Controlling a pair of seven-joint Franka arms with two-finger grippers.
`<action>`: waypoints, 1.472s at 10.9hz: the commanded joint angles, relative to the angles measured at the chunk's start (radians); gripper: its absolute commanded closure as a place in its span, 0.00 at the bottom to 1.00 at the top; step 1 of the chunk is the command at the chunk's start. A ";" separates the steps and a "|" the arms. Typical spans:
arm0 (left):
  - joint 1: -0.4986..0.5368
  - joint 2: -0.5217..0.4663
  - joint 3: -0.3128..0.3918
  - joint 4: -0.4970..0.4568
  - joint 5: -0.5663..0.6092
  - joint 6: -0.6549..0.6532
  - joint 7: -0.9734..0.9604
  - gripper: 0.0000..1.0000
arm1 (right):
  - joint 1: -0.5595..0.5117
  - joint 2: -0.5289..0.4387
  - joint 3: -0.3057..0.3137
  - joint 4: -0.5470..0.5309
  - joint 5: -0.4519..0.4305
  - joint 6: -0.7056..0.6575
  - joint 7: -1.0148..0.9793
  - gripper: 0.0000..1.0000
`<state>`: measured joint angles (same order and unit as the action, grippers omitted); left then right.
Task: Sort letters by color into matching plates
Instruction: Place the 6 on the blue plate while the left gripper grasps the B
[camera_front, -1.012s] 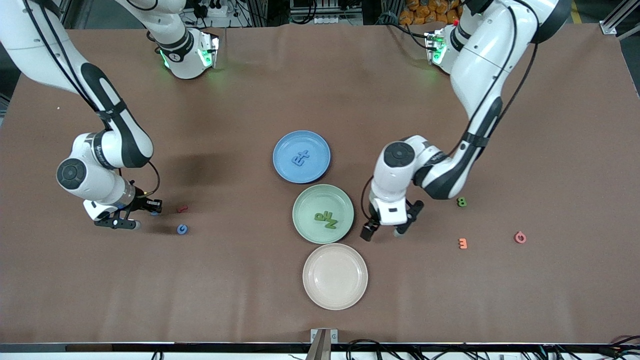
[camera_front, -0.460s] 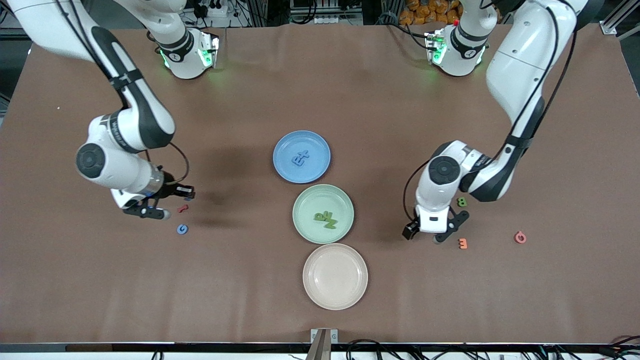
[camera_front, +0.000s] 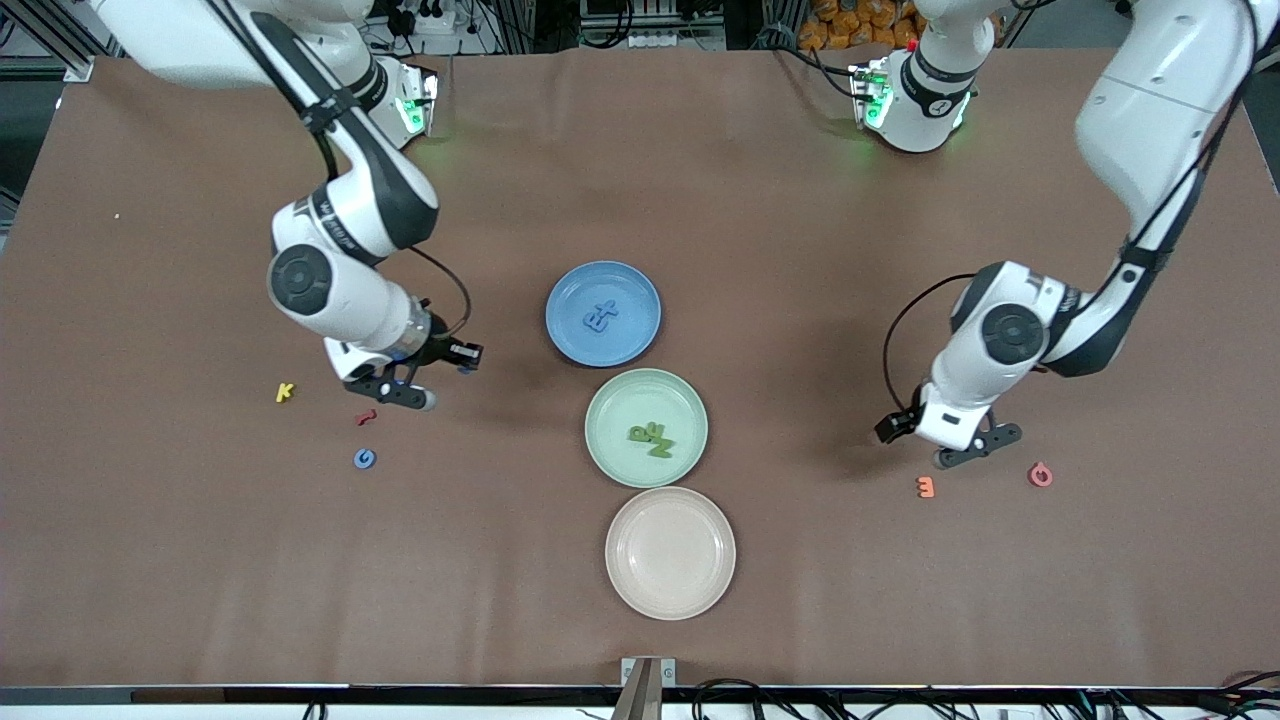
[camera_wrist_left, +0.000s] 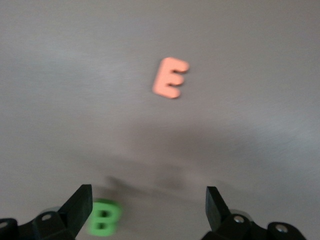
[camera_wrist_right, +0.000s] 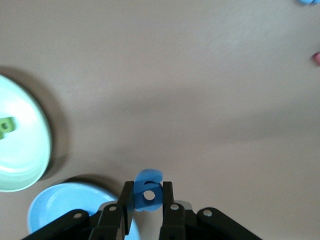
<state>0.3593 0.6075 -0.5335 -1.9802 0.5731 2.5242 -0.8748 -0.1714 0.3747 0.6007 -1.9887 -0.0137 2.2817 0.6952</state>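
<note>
My left gripper needs to move about 5 cm across, toward the B, and lower about 2 cm before it closes. The green B (camera_wrist_left: 106, 218) lies right by one finger, not midway between the two, so my left gripper would miss if it closed now.
My right gripper (camera_front: 440, 383) is shut on a blue letter (camera_wrist_right: 148, 177) over bare table, close to the blue plate (camera_front: 570, 300); that plate (camera_wrist_right: 55, 212) holds two blue letters (camera_front: 600, 317). The green plate (camera_front: 615, 400) holds a small pile of green letters (camera_front: 650, 437). Another blue letter (camera_front: 365, 458) lies on the table toward the right arm's end. My left gripper (camera_front: 915, 445) hangs open over the table toward the left arm's end. In the left wrist view a green B (camera_wrist_left: 105, 217) lies just inside one finger of that gripper (camera_wrist_left: 148, 205), untouched. In the front view the arm hides the B.
A cream plate (camera_front: 640, 590) sits nearest the front camera. Loose off-colour letters lie about: a yellow K (camera_front: 285, 392) and a red one (camera_front: 366, 416) near the right arm, an orange E (camera_front: 925, 487) (camera_wrist_left: 170, 77) and a pink one (camera_front: 1040, 474) near the left gripper.
The right arm carried the blue letter toward the blue plate, uncovering the yellow K. The left arm swung from beside the green plate out to the green B, its fingers still open.
</note>
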 joint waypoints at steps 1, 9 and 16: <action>0.150 -0.023 -0.099 -0.089 0.027 -0.001 0.112 0.00 | 0.105 -0.004 -0.001 0.024 0.006 -0.002 0.162 1.00; 0.165 -0.017 -0.097 -0.157 0.077 0.036 0.116 0.00 | 0.363 0.119 -0.006 0.024 -0.228 0.130 0.622 1.00; 0.185 -0.011 -0.098 -0.135 0.103 0.042 0.114 1.00 | 0.368 0.204 -0.027 0.036 -0.287 0.174 0.655 0.54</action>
<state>0.5236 0.5988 -0.6259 -2.1180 0.6445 2.5546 -0.7564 0.1943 0.5631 0.5847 -1.9719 -0.2787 2.4573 1.3240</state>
